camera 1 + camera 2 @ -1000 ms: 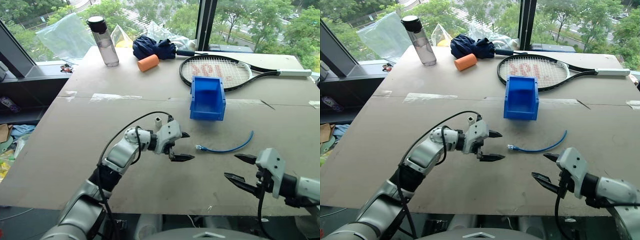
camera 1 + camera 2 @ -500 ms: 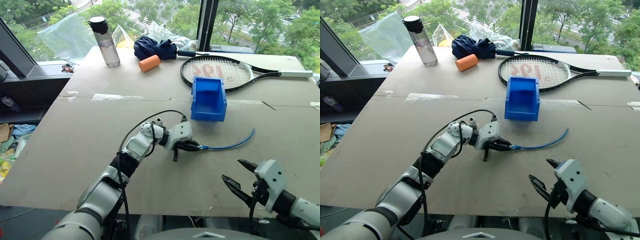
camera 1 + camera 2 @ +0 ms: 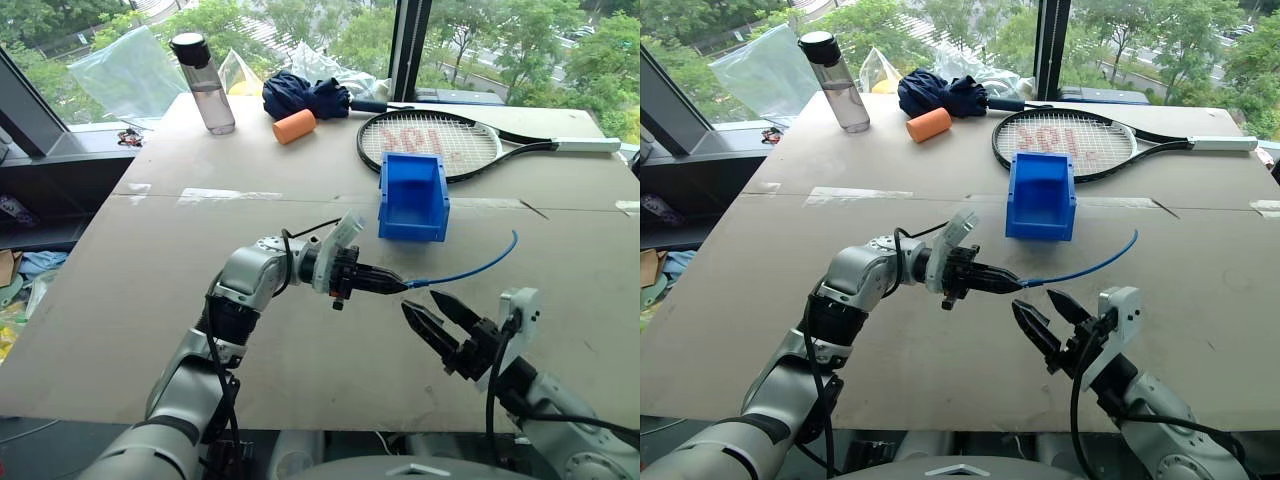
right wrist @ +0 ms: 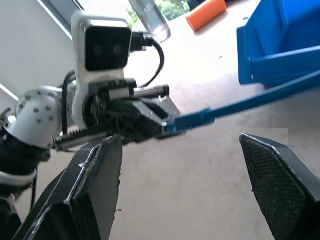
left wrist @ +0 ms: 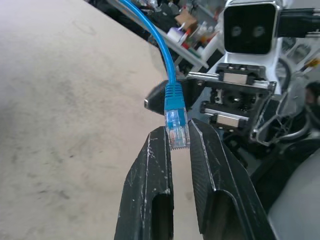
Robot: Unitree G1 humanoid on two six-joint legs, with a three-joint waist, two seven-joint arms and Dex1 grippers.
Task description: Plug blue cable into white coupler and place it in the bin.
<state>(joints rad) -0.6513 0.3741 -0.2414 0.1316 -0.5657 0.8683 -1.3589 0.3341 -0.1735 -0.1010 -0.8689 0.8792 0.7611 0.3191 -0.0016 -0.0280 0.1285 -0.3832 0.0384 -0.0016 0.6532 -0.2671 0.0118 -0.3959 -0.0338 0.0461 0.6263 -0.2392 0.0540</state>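
My left gripper's fingers cover the clear plug, so my right gripper needs to grab the blue cable (image 3: pixel 468 269) by its sleeve just behind the plug (image 3: pixel 415 284) next.
My left gripper (image 3: pixel 398 286) is shut on the clear plug (image 5: pixel 177 129) of the blue cable (image 3: pixel 468 269). It holds the plug end off the table and points right. The cable trails right, its far end up off the table (image 3: pixel 150 300). My right gripper (image 3: pixel 421 303) is open just right of and below the plug, fingers pointing toward it, nothing between them. In the right wrist view the cable (image 4: pixel 245 101) runs from the left gripper (image 4: pixel 165 125) past the bin (image 4: pixel 285 45). The bin (image 3: pixel 413 196) stands behind the grippers, open front facing me. The white coupler is out of view.
At the back of the table lie a tennis racket (image 3: pixel 440 142), an orange cylinder (image 3: pixel 296 126), a dark blue cloth bundle (image 3: pixel 305 95), a water bottle (image 3: pixel 205 80) and a clear plastic bag (image 3: pixel 130 70). The table's front edge is much nearer me than the grippers.
The left gripper reached right, shut on the cable's plug and lifted it off the table. The right gripper rolled and moved left, up to the plug.
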